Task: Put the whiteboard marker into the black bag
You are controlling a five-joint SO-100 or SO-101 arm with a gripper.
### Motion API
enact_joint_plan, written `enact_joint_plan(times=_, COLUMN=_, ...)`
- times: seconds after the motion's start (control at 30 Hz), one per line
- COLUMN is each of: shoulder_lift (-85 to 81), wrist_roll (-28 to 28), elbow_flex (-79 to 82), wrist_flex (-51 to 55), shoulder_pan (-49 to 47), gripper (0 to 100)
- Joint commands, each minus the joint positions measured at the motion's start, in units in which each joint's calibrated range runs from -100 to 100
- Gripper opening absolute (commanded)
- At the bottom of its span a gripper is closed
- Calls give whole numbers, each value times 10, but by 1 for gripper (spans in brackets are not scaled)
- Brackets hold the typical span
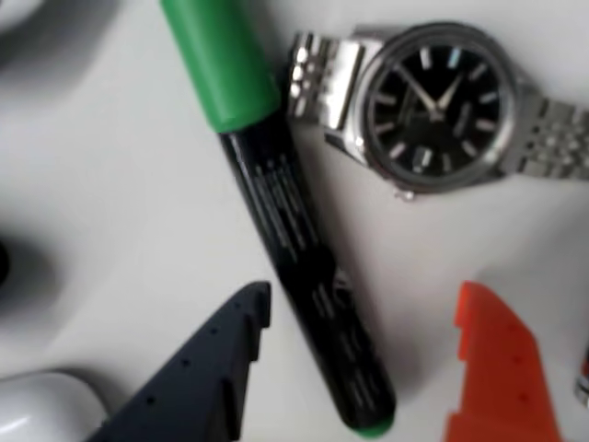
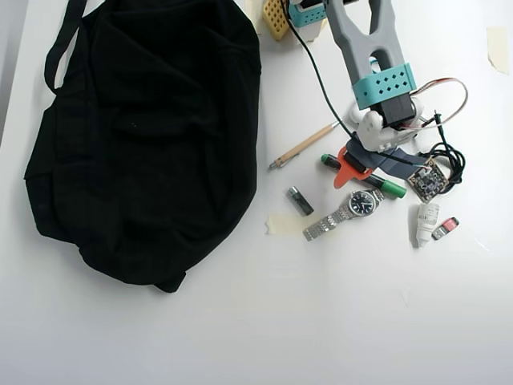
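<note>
Next, my gripper grabs the whiteboard marker by its black body to put it into the black bag.
The whiteboard marker lies on the white table, with its green cap toward the top of the wrist view and its green tail at the bottom. My gripper is open, with the dark blue jaw left of the barrel and the orange jaw right of it, neither touching. In the overhead view the gripper hangs over the marker's middle, and only the marker's green cap and its other end show. The black bag lies far left, with its strap at the top left.
A steel wristwatch lies right beside the marker's cap and also shows in the overhead view. A tan wooden pen, a grey cylinder, a white piece and a small circuit board lie around the gripper.
</note>
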Motion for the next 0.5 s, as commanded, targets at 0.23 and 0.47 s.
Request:
enact_joint_plan(times=0.23, shoulder_lift=-3, wrist_roll=-12, elbow_flex=23, wrist_flex=-10, shoulder_pan=3, gripper=22)
enact_joint_plan(times=0.47, shoulder_lift=-3, wrist_roll=-18, elbow_flex=58, wrist_flex=-37, shoulder_pan=11, gripper=15)
